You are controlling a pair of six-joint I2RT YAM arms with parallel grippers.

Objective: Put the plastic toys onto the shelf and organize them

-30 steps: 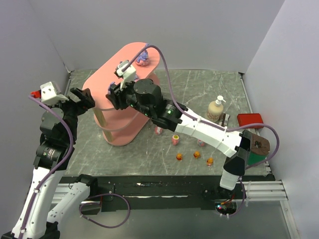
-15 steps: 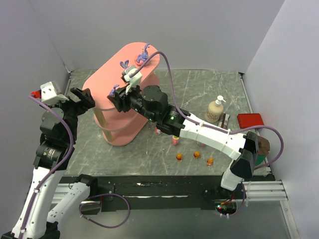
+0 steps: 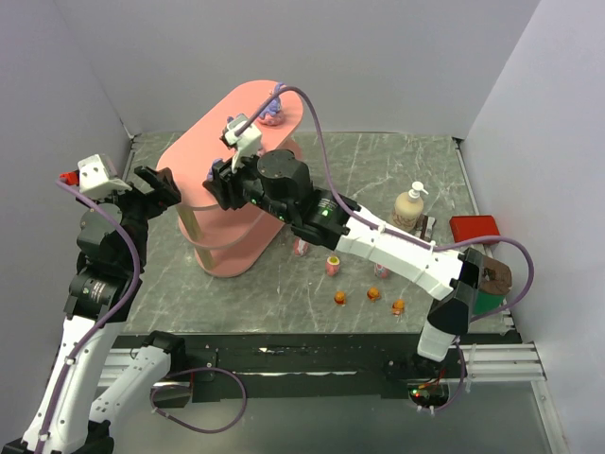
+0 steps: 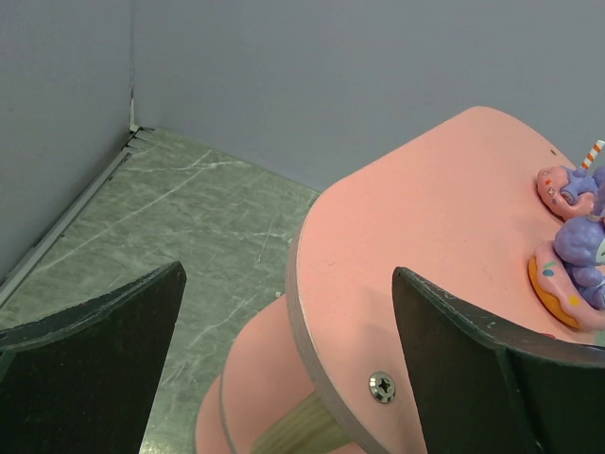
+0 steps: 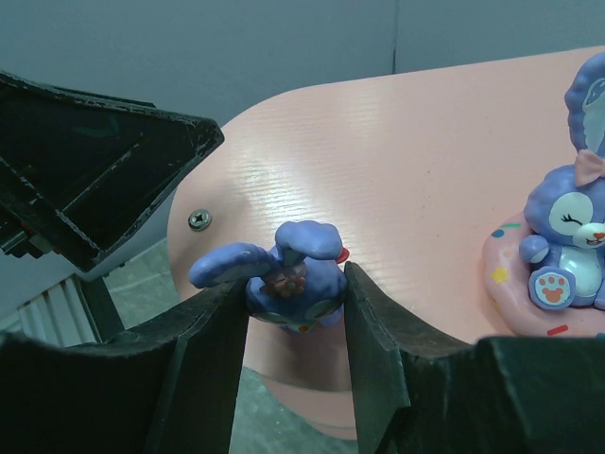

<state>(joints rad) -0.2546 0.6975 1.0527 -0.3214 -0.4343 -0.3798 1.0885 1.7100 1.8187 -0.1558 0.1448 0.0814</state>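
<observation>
I should open my right gripper, because the purple bunny in it would stay on the shelf's top board. That board is flat and empty below.
The pink three-tier shelf (image 3: 230,244) stands at the left centre. My right gripper (image 3: 217,178) is shut on a purple bunny (image 5: 295,271) and holds it just over the near end of the top board (image 5: 416,170). A purple bunny on a pink base (image 5: 565,248) stands on that board, and it also shows from above (image 3: 273,112). My left gripper (image 3: 157,185) is open and empty beside the board's left end; two bunny toys (image 4: 573,274) show past its right finger (image 4: 473,369). Pink-and-white toys (image 3: 333,266) and tiny orange toys (image 3: 372,292) stand on the table.
A cream pump bottle (image 3: 409,206) and a flat red box (image 3: 475,228) stand at the right. My right arm stretches across the table over the loose toys. Grey walls close in the back and both sides.
My right wrist shifted off over the top board half a second ago and is back near where it was a second ago, still holding the bunny. The left arm has not moved.
</observation>
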